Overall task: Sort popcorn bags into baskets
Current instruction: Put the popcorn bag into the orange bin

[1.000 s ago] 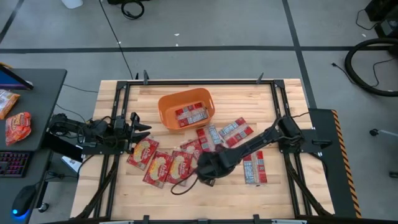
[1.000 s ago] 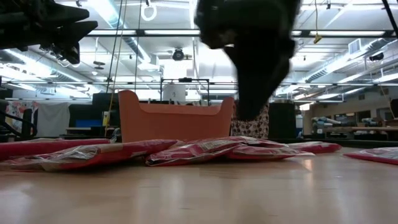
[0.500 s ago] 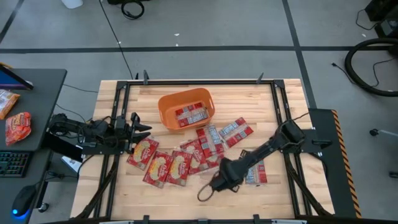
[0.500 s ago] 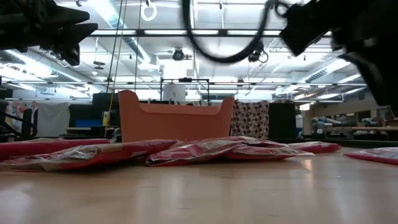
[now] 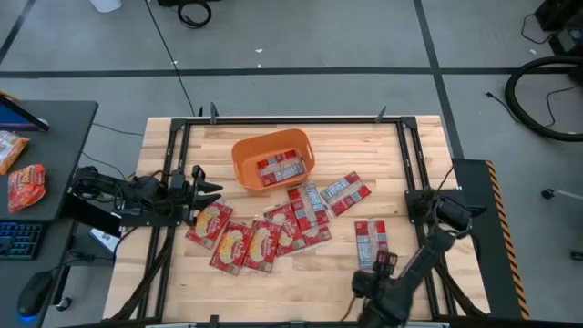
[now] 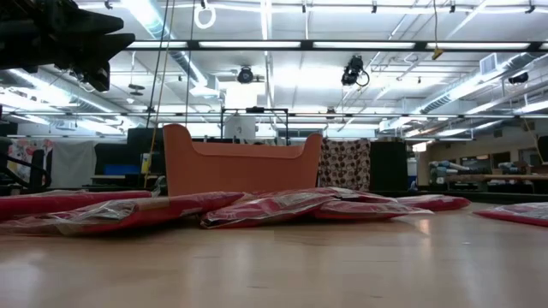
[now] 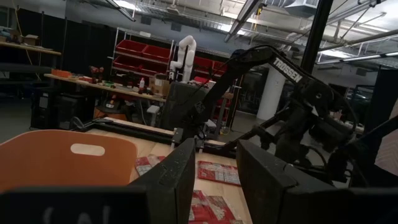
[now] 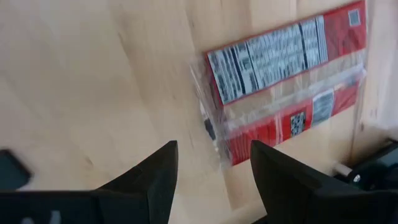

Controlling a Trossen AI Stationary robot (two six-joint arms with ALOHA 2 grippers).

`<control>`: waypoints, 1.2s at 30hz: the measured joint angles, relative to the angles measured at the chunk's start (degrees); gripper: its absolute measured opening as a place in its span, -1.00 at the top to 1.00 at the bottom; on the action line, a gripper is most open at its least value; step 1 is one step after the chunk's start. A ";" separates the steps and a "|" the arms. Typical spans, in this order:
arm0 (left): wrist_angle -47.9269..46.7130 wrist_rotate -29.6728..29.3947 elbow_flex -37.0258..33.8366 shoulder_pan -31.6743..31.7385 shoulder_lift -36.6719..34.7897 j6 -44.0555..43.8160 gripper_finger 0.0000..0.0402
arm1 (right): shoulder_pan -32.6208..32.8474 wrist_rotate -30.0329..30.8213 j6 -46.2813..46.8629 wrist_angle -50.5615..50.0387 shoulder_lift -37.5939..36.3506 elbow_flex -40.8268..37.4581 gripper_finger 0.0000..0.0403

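Observation:
My right gripper grabs the popcorn bag's crimped end next, to sort the bag into the orange basket.
An orange basket stands at the table's far middle with red popcorn bags lying inside; it also shows in the low view and the left wrist view. Several more bags lie flat on the table, in a cluster and farther right. One bag lies back-up near the right side. My right gripper hovers open just near of that bag, holding nothing. My left gripper waits open at the table's left edge.
Two puffier orange-red snack packs lie on a dark side desk to the left, beside a keyboard. Metal frame rails run along the table's sides. Bare wood lies along the near edge, left of the right arm.
My right gripper has drawn back from above the bag cluster in the table's middle, toward the near edge and the right, and has left the low view. No bag has moved.

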 joint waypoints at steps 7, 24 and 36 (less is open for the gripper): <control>0.02 -0.02 0.01 -0.01 0.00 0.07 0.39 | 3.87 1.31 1.96 5.54 0.00 -6.81 -0.02; 0.01 -0.02 -0.01 -0.01 0.00 0.15 0.39 | 3.61 3.86 3.33 9.05 -0.24 -15.32 0.14; 0.00 -0.02 -0.01 0.00 0.00 0.13 0.39 | 2.55 4.52 7.39 8.05 0.17 -14.69 0.95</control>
